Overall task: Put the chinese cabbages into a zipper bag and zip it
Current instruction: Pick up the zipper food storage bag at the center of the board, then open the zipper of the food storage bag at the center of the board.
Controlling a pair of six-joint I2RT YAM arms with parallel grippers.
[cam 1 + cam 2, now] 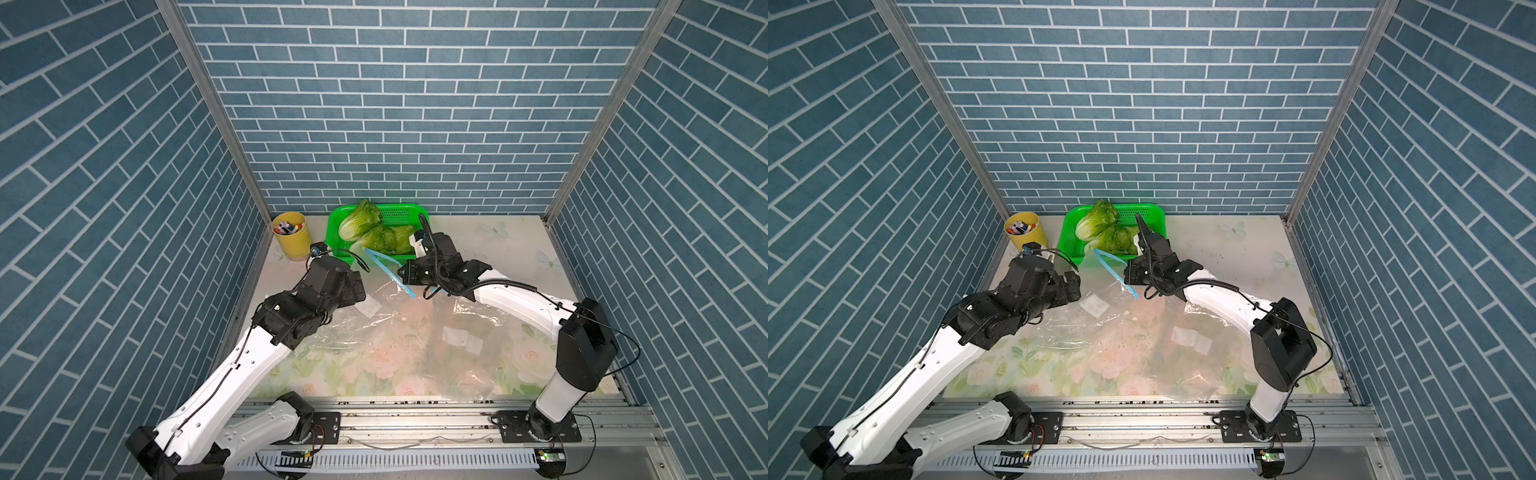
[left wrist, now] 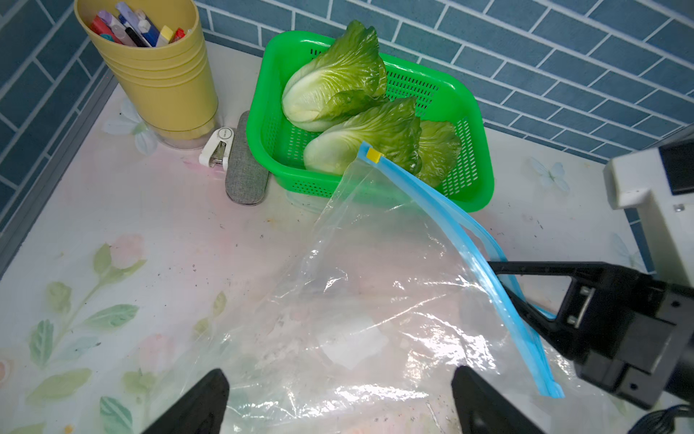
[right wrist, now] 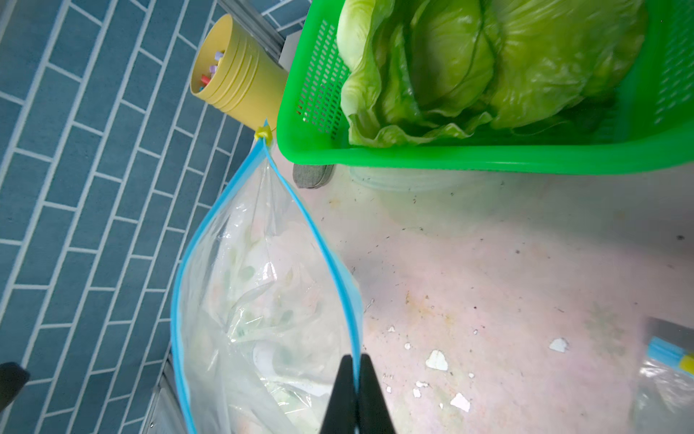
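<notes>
The robot will next grab the zipper bag's free blue edge with its left gripper to hold the zipper bag's opening open for cabbages, and the slider point(image 2: 373, 154) will stay free.
Three chinese cabbages point(image 1: 360, 221) point(image 2: 332, 94) lie in a green basket point(image 1: 405, 211) point(image 2: 469, 124) at the back of the table. In front of it lies a clear zipper bag point(image 1: 365, 328) point(image 2: 356, 263) with a blue zip strip point(image 1: 388, 272) point(image 3: 326, 244) and a yellow slider point(image 2: 373, 154). Its mouth gapes in the right wrist view. My right gripper point(image 1: 402, 275) point(image 3: 355, 360) is shut on one lip of the strip and holds it off the table. My left gripper point(image 1: 356, 287) point(image 2: 341, 385) hangs open over the bag's clear body, nothing between its fingers.
A yellow cup of pens point(image 1: 291, 236) point(image 2: 157, 71) stands at the back left, with a grey case point(image 2: 246, 169) and a small white clip point(image 2: 217, 147) beside the basket. A second clear bag point(image 1: 457, 345) lies flat to the right, under my right arm.
</notes>
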